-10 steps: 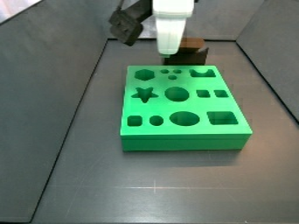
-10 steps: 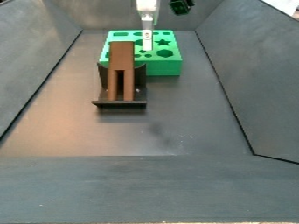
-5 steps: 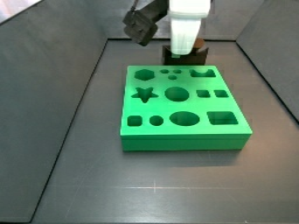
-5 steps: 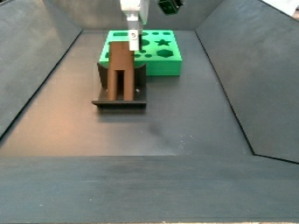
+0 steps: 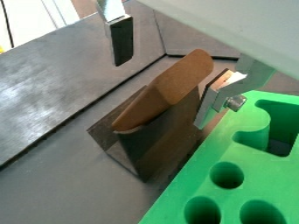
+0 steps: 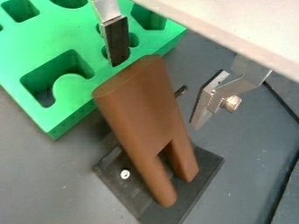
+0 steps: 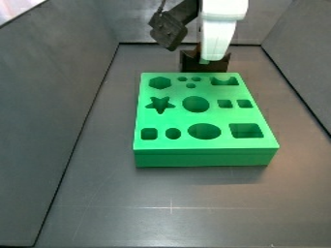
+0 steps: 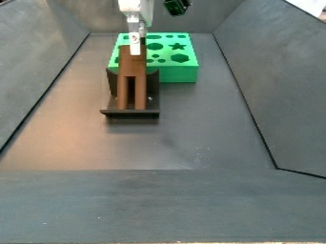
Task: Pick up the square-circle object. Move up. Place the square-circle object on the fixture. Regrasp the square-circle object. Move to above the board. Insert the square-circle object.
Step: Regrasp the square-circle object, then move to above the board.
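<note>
The square-circle object needs to be regrasped for insertion into the board, so my gripper should grab it by its rounded upper end next.
The brown square-circle object leans on the dark fixture, rounded end up; it also shows in a wrist view and in a side view. My gripper is open and straddles the object's upper end. One dark-padded finger hangs clear of it. The other silver finger stands close beside its edge. In a side view the gripper hides part of the fixture. The green board lies just beside the fixture.
Dark sloping walls enclose the grey floor. The board's edge sits right next to the fixture's base plate. The board's shaped holes show in both wrist views.
My gripper has moved sideways from over the board's far edge to the fixture and now straddles the object's upper end. Board and fixture have stayed put.
</note>
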